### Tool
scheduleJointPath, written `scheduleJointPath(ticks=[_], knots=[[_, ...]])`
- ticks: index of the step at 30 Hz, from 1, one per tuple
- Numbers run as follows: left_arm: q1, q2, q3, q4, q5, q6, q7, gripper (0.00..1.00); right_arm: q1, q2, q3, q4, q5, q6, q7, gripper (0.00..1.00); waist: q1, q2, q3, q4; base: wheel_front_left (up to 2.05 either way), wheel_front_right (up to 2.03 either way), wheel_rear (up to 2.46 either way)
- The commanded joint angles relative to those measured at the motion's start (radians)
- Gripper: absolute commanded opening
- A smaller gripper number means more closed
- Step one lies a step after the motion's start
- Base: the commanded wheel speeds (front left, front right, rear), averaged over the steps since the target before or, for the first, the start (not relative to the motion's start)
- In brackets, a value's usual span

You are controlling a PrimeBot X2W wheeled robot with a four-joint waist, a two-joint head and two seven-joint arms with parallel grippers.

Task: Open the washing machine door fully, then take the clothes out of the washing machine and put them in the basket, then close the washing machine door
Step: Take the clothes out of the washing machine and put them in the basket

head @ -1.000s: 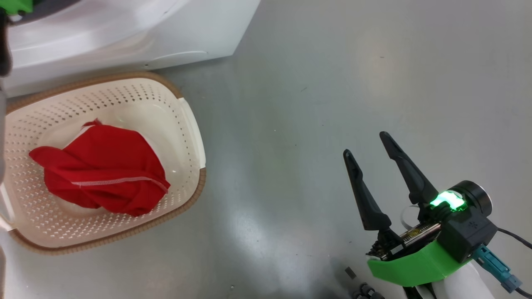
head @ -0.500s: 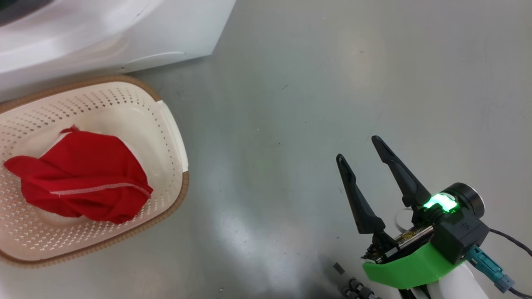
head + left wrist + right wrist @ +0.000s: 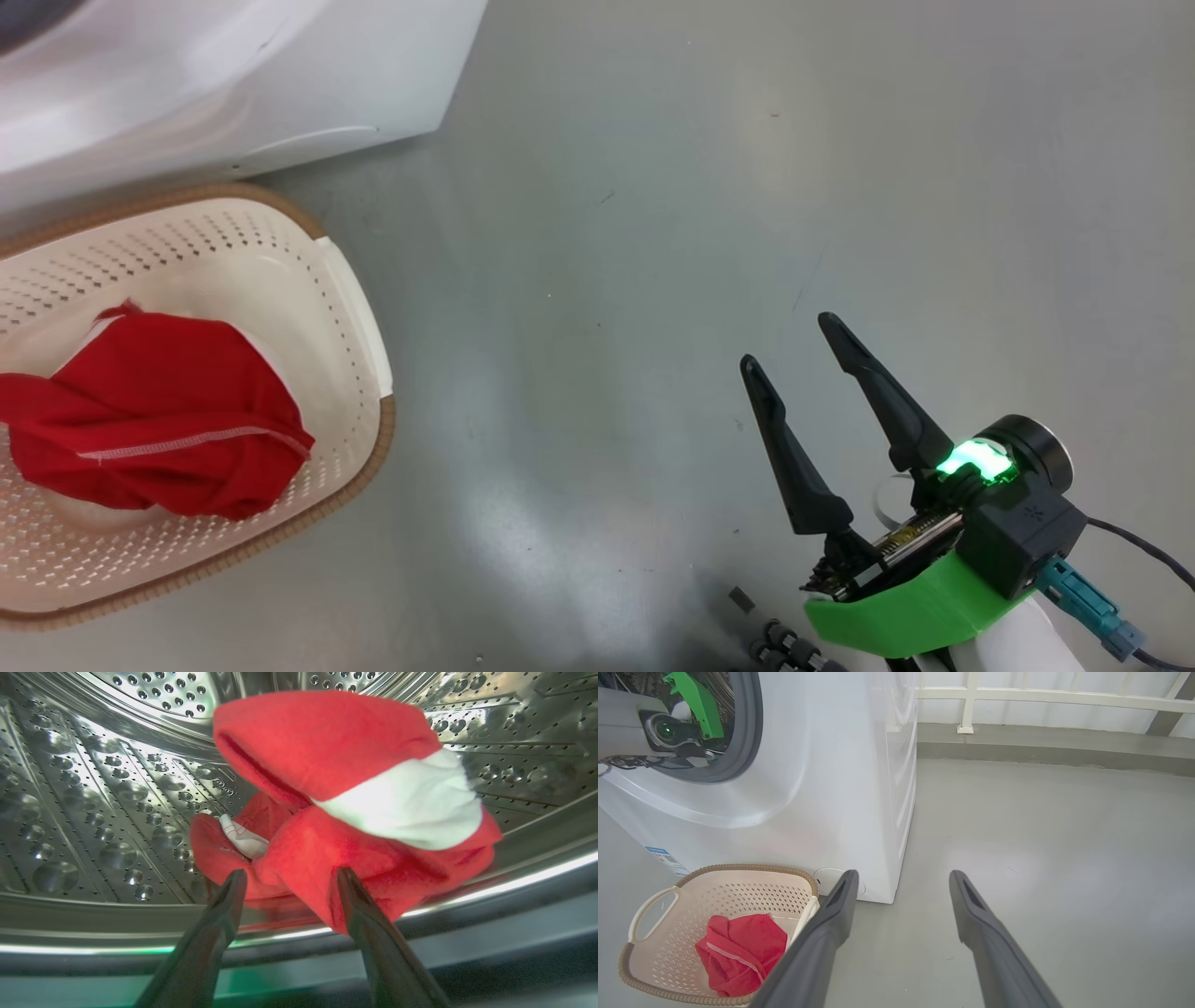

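Note:
My left gripper grips the fold bulging toward the drum's edge (image 3: 308,873) next, since the rest of the red garment (image 3: 336,742) lies slack in the drum.
One red garment (image 3: 154,415) lies in the cream basket (image 3: 359,308) on the floor in front of the white washing machine (image 3: 215,84); both also show in the right wrist view, garment (image 3: 740,952), basket (image 3: 651,903), machine (image 3: 822,774). In the left wrist view my left gripper (image 3: 287,877) is open inside the steel drum (image 3: 93,793), its tips on either side of the near fold of a second red garment with white trim (image 3: 345,798). My left arm (image 3: 640,728) reaches in through the grey gasket. My right gripper (image 3: 789,341) hangs open over bare floor, right of the basket. The door is out of view.
Grey floor (image 3: 653,187) stretches to the right of the machine. A white railing (image 3: 1041,695) and a low kerb run along the far wall. A blue label sticker (image 3: 665,858) sits low on the machine's front.
The head camera has swung right, so basket and machine slid left in the picture. The right gripper stays open in much the same pose.

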Motion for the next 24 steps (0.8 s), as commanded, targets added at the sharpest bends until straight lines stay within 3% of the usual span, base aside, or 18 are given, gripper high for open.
scheduleJointPath(ticks=[1,15,16,17,18,24], knots=[[-0.024,0.045,0.002,-0.012,0.009,0.007,-0.001,1.0,0.02,-0.012,0.026,-0.022,0.014,0.006,-0.006,1.0,0.0,-0.0001,0.003,-0.005,0.0,0.0,0.0],[-0.042,0.065,-0.032,0.025,0.03,0.018,-0.025,1.0,0.02,-0.012,0.037,-0.015,0.024,0.006,-0.006,1.0,0.0,-0.0001,0.002,-0.026,0.0,0.0,0.0],[-0.043,0.066,-0.035,0.027,0.032,0.017,-0.027,0.49,0.02,-0.012,0.037,-0.014,0.025,0.006,-0.006,1.0,0.0,-0.0001,0.003,-0.026,0.0,0.0,0.0],[-0.044,0.067,-0.036,0.028,0.032,0.018,-0.032,0.08,0.019,-0.012,0.038,-0.013,0.025,0.006,-0.006,1.0,0.0,-0.0001,0.003,-0.027,0.0,0.0,0.0],[-0.044,0.067,-0.039,0.028,0.033,0.015,-0.036,0.0,0.019,-0.012,0.039,-0.012,0.026,0.006,-0.006,1.0,0.0,-0.0001,0.002,-0.028,0.0,0.0,0.0],[-0.049,0.069,-0.049,0.027,0.038,0.007,-0.07,0.0,0.018,-0.012,0.039,-0.009,0.024,0.006,-0.006,1.0,0.0,-0.0001,0.003,-0.026,0.0,0.0,0.0]])
